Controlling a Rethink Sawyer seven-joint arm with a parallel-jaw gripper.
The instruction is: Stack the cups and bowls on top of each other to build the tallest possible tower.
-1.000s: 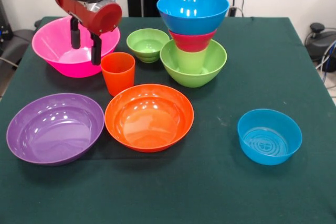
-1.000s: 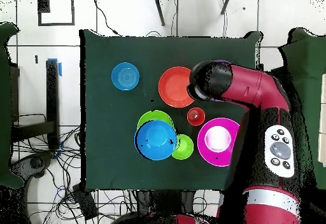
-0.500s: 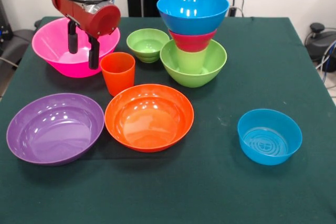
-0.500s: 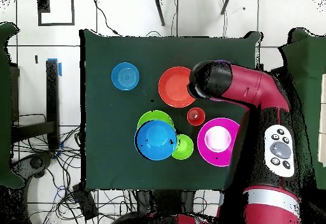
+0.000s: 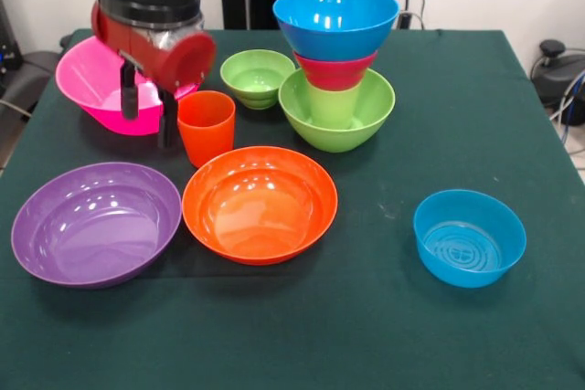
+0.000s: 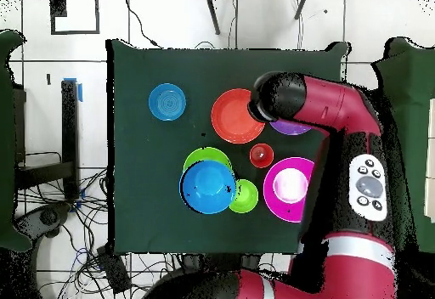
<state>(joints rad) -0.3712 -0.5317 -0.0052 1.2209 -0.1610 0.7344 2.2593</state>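
Observation:
The purple bowl should go on the blue bowl (image 5: pixel 335 20) to build the tower taller, so my gripper needs to grip it by its rim (image 5: pixel 128 169) next.
My gripper (image 5: pixel 148 131) is open and empty. It hangs above the table near the purple and orange bowls, well in front of the pink bowl and apart from the orange cup (image 5: pixel 206 127). The tower stands right of centre: a medium green bowl (image 5: pixel 336 121) as base, a lime cup (image 5: pixel 331 103) in it, then a red bowl (image 5: pixel 335 71) and a blue bowl (image 5: pixel 335 20). A purple bowl (image 5: pixel 96 223) and an orange bowl (image 5: pixel 260 203) lie in front. In the overhead view the arm's head (image 6: pixel 276 100) hides the gripper and most of the purple bowl (image 6: pixel 294 128).
A small green bowl (image 5: pixel 257 75) stands between the pink bowl and the tower. A small blue bowl (image 5: pixel 469 237) sits alone at the front right. The dark green table (image 5: pixel 384 335) shows bare cloth along the front edge.
The gripper has come down and forward in front of the pink bowl. In the overhead view the arm's head has shifted away from the base, over the purple bowl.

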